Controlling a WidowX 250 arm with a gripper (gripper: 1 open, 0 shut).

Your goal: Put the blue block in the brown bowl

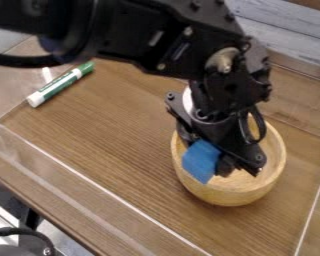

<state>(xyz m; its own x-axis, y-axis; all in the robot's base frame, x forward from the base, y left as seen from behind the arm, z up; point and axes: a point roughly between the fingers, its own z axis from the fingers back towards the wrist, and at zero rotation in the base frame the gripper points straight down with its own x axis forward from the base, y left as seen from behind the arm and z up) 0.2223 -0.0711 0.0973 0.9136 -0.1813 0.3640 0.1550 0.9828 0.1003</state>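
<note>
The blue block's lower edge is inside the brown bowl's rim and the block would stay in the bowl, so my gripper should open now.
The blue block is pinched in my gripper, which is shut on it and points steeply down. Block and fingertips hang over the near-left part of the brown bowl, with the block's lower edge about level with the thick rim. I cannot tell whether the block touches the wood. The bowl is a large round light-brown wooden one standing at the right of the wooden table. My black arm covers the bowl's far left rim.
A green-and-white marker lies at the far left of the table. Clear plastic walls run along the table's near-left edge and back left.
</note>
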